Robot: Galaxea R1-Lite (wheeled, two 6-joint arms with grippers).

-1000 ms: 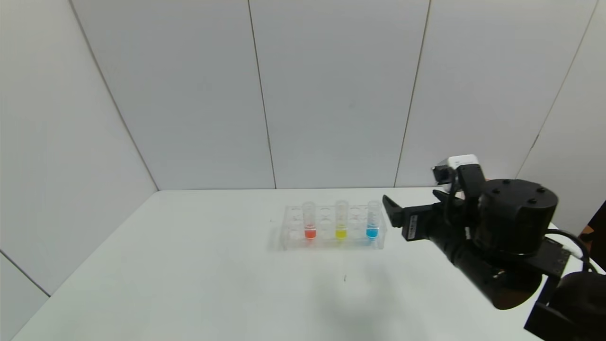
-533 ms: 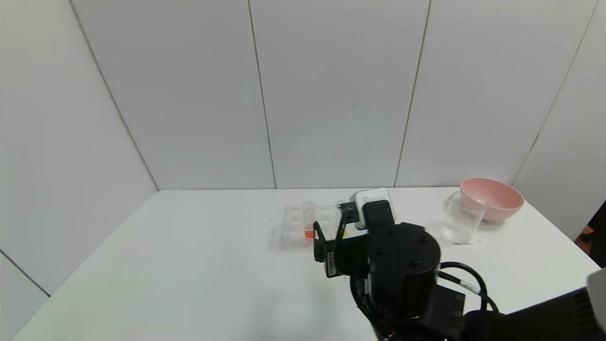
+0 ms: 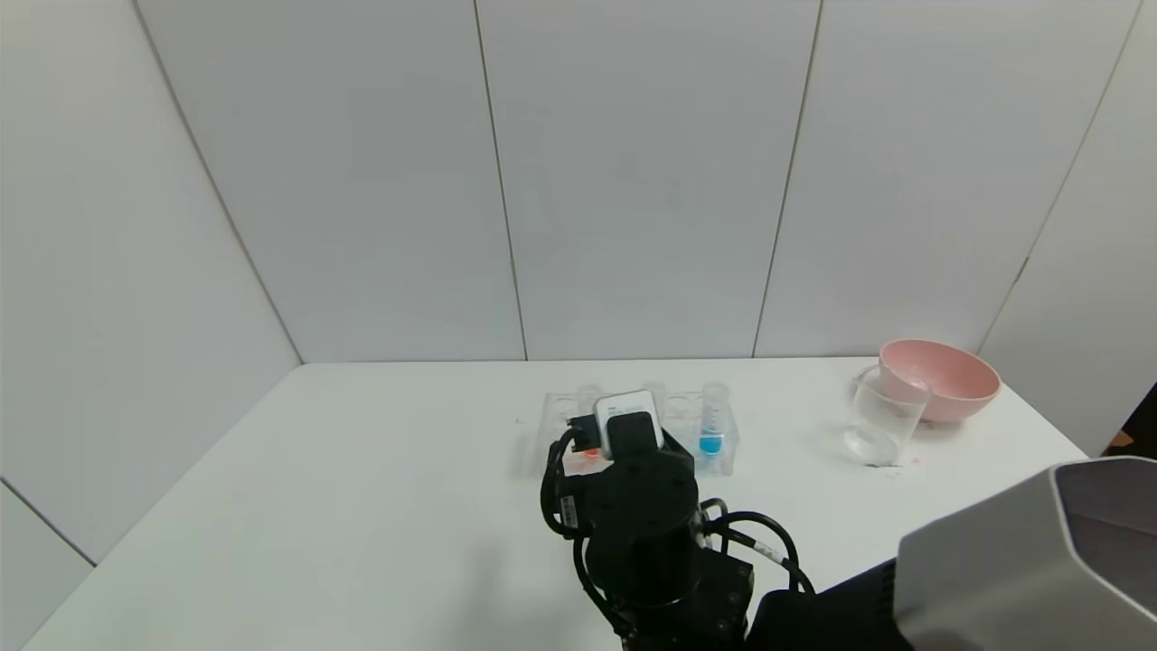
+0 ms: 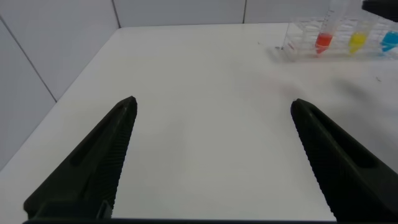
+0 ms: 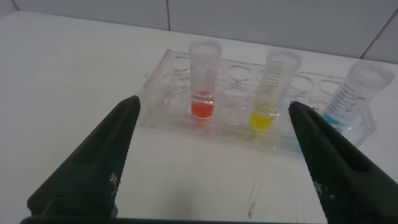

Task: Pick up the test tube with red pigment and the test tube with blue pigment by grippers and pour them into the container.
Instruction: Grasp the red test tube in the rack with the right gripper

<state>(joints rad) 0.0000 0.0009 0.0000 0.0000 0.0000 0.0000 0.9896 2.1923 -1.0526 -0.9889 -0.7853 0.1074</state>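
Observation:
Next, my right gripper grips the test tube with red pigment by its clear side beside its rim (image 3: 588, 398) to pour the red pigment into the container (image 3: 884, 421).
The test tube with red pigment (image 5: 203, 87) stands upright in the clear rack (image 5: 163, 99), and the test tube with blue pigment (image 5: 352, 99) stands at the rack's other end. My right gripper (image 5: 214, 106) is open and empty, a short way in front of the rack and facing the red tube. In the head view the right wrist (image 3: 633, 488) covers most of the red tube (image 3: 591, 454); the blue tube (image 3: 711, 425) shows. The container, a clear beaker (image 3: 879, 421), stands at the right. My left gripper (image 4: 214, 104) is open over bare table, far from the rack (image 4: 298, 43).
A tube with yellow liquid (image 5: 272, 93) stands in the rack between the red and blue ones. A pink bowl (image 3: 940, 380) sits behind the beaker near the table's right back corner. The white table (image 3: 362, 497) is walled at the back and left.
My right arm has swept left from the table's right side to in front of the rack, uncovering the bowl and beaker and now hiding the red and yellow tubes in the head view.

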